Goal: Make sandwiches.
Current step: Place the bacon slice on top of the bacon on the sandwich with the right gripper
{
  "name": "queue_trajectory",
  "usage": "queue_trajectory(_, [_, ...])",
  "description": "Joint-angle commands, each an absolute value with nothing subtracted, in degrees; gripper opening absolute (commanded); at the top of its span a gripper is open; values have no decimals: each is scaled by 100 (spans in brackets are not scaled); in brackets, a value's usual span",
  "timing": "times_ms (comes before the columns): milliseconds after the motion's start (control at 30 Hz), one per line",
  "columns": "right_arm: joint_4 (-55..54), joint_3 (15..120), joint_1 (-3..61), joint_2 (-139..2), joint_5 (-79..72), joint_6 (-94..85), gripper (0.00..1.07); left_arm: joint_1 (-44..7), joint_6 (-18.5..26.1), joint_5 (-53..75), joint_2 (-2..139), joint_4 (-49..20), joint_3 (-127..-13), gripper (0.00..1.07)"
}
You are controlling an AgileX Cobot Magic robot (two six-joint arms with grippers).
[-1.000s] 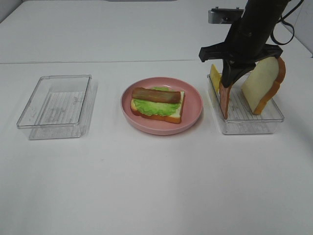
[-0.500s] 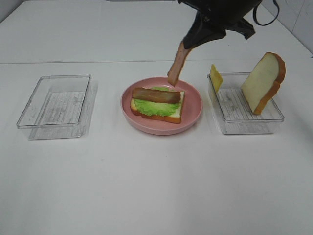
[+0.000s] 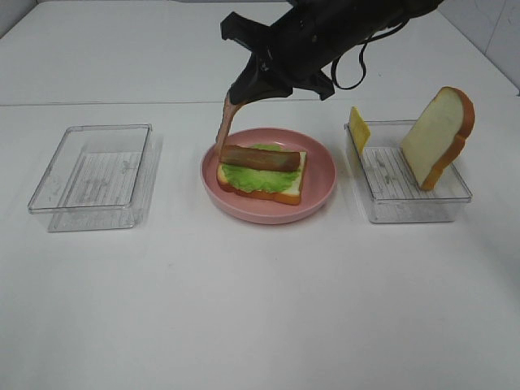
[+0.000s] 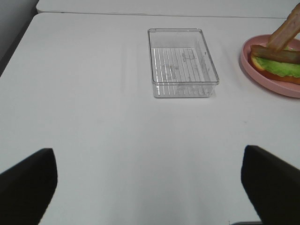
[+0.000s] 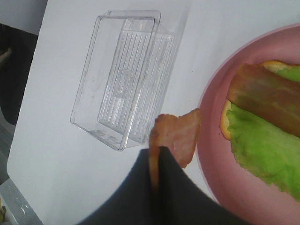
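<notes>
The bacon slice has its lower end (image 3: 219, 146) by the pink plate's rim, so it should move about 8 cm down and about 5 cm across, over the lettuce (image 3: 252, 175), before I open my right gripper.
On the pink plate (image 3: 321, 175) lies an open sandwich: a bread slice (image 3: 276, 191), green lettuce (image 3: 252, 175) and a brown bacon strip (image 3: 260, 157) on top. My right gripper (image 3: 242, 91) reaches across above the plate's left rim, shut on a second bacon slice (image 3: 227, 126) that hangs down with its lower end by the left end of the bacon strip on the sandwich. The right wrist view shows the second bacon slice (image 5: 177, 135) pinched between the dark fingers (image 5: 171, 180), beside the lettuce (image 5: 262, 150). My left gripper (image 4: 150, 187) is open over bare table, holding nothing.
A clear tray (image 3: 414, 207) on the right holds a yellow cheese square (image 3: 357, 128) and a second bread slice (image 3: 437, 138) leaning upright. An empty clear tray (image 3: 93, 175) stands on the left, also seen as the tray (image 4: 183, 63) ahead of my left gripper.
My right gripper lifted the second bacon slice out of the right tray and carried it leftward to above the plate's left side. The left arm stays still.
</notes>
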State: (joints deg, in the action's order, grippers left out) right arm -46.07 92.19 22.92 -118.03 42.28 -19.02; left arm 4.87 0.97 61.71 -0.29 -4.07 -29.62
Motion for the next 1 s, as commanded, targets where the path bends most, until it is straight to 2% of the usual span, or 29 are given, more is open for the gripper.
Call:
queue_trajectory(33, [-4916, 9230, 2280, -12003, 4125, -2189, 0, 498, 103, 6136, -160, -470, -2956, 100])
queue_trajectory(200, [-5265, 9230, 2280, -12233, 4148, -2418, 0, 498, 103, 6136, -160, -470, -2956, 100])
queue_trajectory(533, [-5220, 9230, 2275, -12502, 4091, -2532, 0, 498, 103, 6136, -160, -470, -2956, 100])
queue_trajectory(1000, [-3879, 9230, 2269, -12508, 3541, -2292, 0, 498, 103, 6136, -160, -470, -2956, 100])
